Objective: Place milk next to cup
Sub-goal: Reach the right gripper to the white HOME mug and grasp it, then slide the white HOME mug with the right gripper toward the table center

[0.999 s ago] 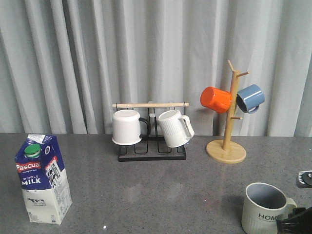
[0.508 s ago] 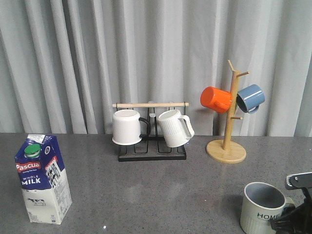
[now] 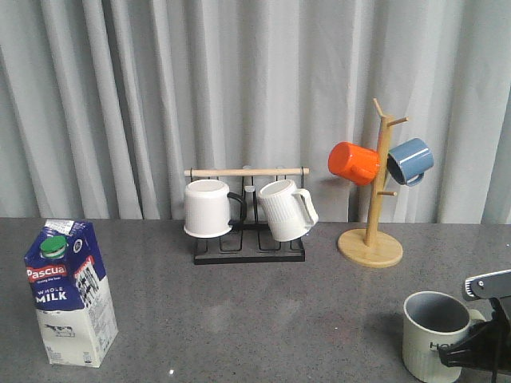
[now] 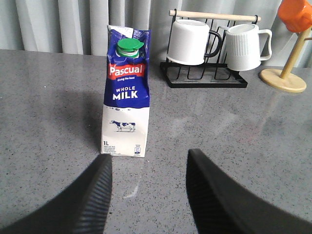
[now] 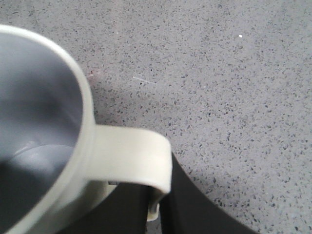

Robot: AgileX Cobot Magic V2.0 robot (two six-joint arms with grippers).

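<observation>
The cup's base point(image 3: 427, 373) is well short of the table's middle, so my right gripper should move the cup toward the table's middle before letting go of it.
The milk point(image 3: 70, 291) stands upright at the table's front left, dark blue over white with a green cap. In the left wrist view the milk point(image 4: 126, 102) is just beyond my left gripper point(image 4: 148, 163), which is open and empty, its jaws wide apart. The cup point(image 3: 435, 323) sits at the front right, its "HOME" lettering partly hidden. My right gripper point(image 3: 479, 347) is at the cup's right side. In the right wrist view the cup point(image 5: 48, 122) fills the left part of the frame and my right gripper point(image 5: 155, 204) is shut on its squarish handle.
A black rack point(image 3: 249, 254) at the back middle holds a plain white mug with a black handle point(image 3: 207, 207) and a white ribbed mug point(image 3: 286, 209). A wooden mug tree point(image 3: 371, 243) at the back right carries an orange mug point(image 3: 353, 163) and a blue mug point(image 3: 409, 160). Grey curtain behind.
My right gripper has moved left to the cup's handle. The cup has shifted slightly right and turned, so its lettering is now partly hidden. The milk has not moved.
</observation>
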